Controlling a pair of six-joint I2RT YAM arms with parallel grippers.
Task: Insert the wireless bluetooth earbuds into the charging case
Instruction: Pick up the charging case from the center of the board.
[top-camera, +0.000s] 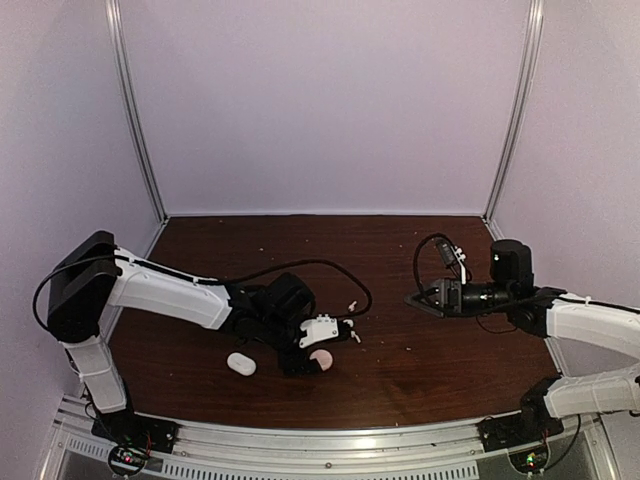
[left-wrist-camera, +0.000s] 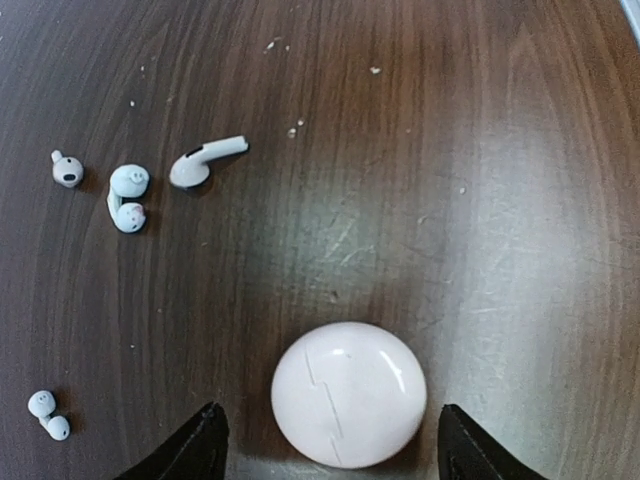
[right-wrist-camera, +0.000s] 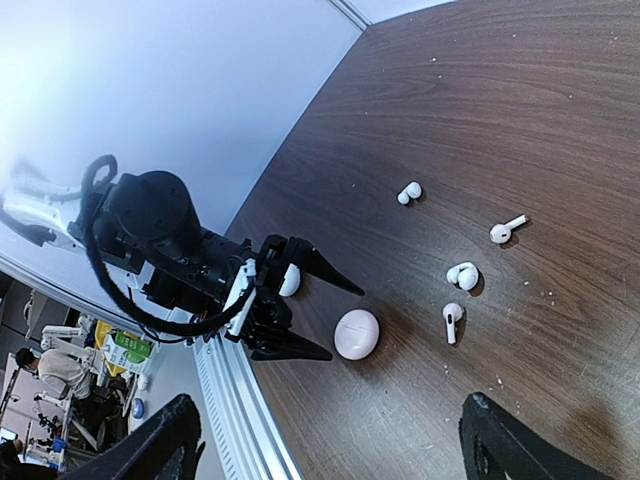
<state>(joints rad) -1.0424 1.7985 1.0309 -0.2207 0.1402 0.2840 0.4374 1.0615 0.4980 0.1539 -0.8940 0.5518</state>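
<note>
Next, my left gripper grabs the charging case (top-camera: 321, 360) (left-wrist-camera: 348, 393) by its opposite side edges, leaving its far edge free to hand over to my right gripper.
A round pale pink charging case (left-wrist-camera: 348, 393) lies closed on the dark wooden table, between the wide-open fingers of my left gripper (left-wrist-camera: 330, 440), which does not touch it. It also shows in the top view (top-camera: 321, 361) and the right wrist view (right-wrist-camera: 356, 334). Several tiny white earbuds lie beyond it: a stemmed one (left-wrist-camera: 205, 163), a curled one (left-wrist-camera: 128, 197), a small one (left-wrist-camera: 67, 170) and one apart at the left (left-wrist-camera: 48, 414). My right gripper (right-wrist-camera: 330, 455) is open and empty, raised at the right (top-camera: 418, 299), facing the left gripper (right-wrist-camera: 344, 323).
A white oval case (top-camera: 241, 364) lies left of the left gripper, partly hidden behind it in the right wrist view (right-wrist-camera: 289, 281). A metal rail (top-camera: 330, 445) runs along the table's near edge. Purple walls enclose the table on three sides.
</note>
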